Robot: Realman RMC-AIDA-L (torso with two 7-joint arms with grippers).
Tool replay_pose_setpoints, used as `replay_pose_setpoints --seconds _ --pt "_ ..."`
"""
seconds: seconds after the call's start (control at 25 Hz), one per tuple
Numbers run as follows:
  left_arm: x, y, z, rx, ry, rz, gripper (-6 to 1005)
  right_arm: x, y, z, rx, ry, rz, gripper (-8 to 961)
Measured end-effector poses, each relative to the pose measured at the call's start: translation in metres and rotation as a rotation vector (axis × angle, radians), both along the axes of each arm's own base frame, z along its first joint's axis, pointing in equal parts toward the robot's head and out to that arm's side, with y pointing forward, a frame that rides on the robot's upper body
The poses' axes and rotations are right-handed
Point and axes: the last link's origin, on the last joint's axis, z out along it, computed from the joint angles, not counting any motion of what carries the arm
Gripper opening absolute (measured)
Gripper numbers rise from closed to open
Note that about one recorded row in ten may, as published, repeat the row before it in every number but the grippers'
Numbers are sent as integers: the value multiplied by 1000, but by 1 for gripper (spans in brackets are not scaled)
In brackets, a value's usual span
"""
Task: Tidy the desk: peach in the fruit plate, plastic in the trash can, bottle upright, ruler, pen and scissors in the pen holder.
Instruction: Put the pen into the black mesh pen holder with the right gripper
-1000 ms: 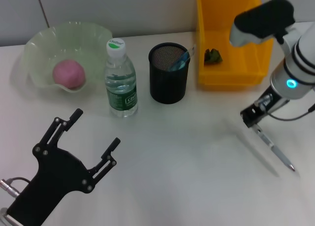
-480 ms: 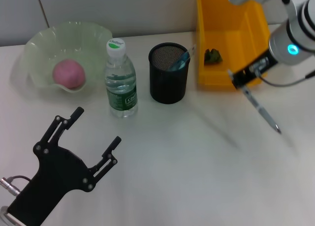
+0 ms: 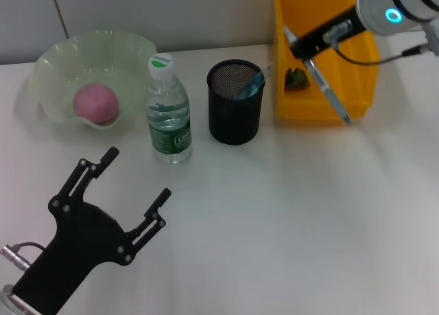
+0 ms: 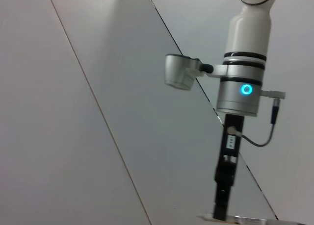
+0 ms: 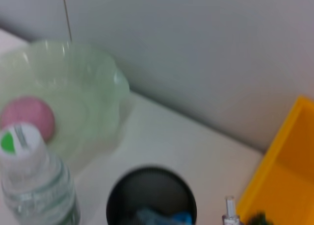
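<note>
The silver pen's lower tip hangs over the yellow bin, so my right gripper should move it about 6 cm across, toward the black pen holder, before opening.
My right gripper (image 3: 295, 44) is shut on a silver pen (image 3: 329, 92) and holds it in the air over the front of the yellow bin (image 3: 360, 88), to the right of the black mesh pen holder (image 3: 235, 116). The pen hangs slanting down and right. Blue-handled items (image 3: 250, 86) stand in the holder. The water bottle (image 3: 168, 112) stands upright. The pink peach (image 3: 96, 101) lies in the green plate (image 3: 130, 51). A crumpled green plastic piece (image 3: 296, 78) lies in the bin. My left gripper (image 3: 136, 174) is open and empty at the front left.
The right wrist view shows the plate (image 5: 93, 83), the peach (image 5: 24, 117), the bottle (image 5: 34, 181), the pen holder (image 5: 152, 195) and the bin (image 5: 287, 171) below it. The left wrist view shows the right arm (image 4: 244, 83) against the wall.
My right gripper has lifted the pen off the table at the right and carried it back and left, over the yellow bin toward the pen holder. The left arm has barely moved.
</note>
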Motion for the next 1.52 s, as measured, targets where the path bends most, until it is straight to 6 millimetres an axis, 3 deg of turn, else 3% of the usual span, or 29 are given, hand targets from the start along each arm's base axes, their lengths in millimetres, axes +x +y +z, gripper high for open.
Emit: replay_pose_setpoints --seconds 0.32,0.64,0.92,1.24,1.52 --pt "0 1 0 0 0 -2 783 -20 9 1 46 54 108 162" --pt "1 2 0 0 0 -6 783 -36 20 -20 89 105 263 182" --pt "1 1 0 0 0 -5 783 -33 29 -47 136 127 361 200" --pt "1 2 0 0 0 -6 783 -26 26 -77 169 202 430 220" --pt "1 2 0 1 0 -6 783 -2 22 -103 188 202 452 238"
